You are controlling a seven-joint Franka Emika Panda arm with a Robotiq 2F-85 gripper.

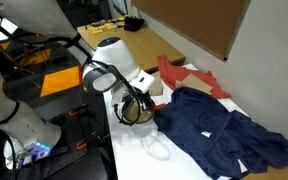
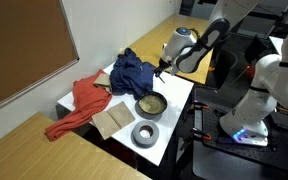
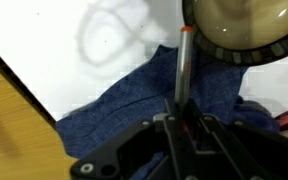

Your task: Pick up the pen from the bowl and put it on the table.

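Observation:
The pen's orange tip point(image 3: 187, 32) hangs by the bowl's rim, so it is too early to release. The pen comes down onto the white tabletop next, before my gripper releases it.
My gripper point(image 3: 181, 124) is shut on the pen point(image 3: 183, 70), a thin stick with an orange-red tip that points away from the jaws. The pen hangs over a blue cloth point(image 3: 124, 105), just beside the bowl point(image 3: 246, 30), whose dark rim and tan inside show at the top right of the wrist view. In an exterior view the gripper point(image 2: 162, 69) is above the bowl's point(image 2: 151, 104) far edge, over the white table point(image 2: 180, 95). In an exterior view the gripper point(image 1: 134, 104) hides most of the bowl.
A blue cloth point(image 2: 134, 72) and a red cloth point(image 2: 82, 100) lie across the table. A grey roll of tape point(image 2: 146, 133) and a brown paper point(image 2: 112, 122) sit near the bowl. A wooden desk point(image 2: 44, 160) adjoins the table. Bare white tabletop point(image 3: 74, 50) shows beside the cloth.

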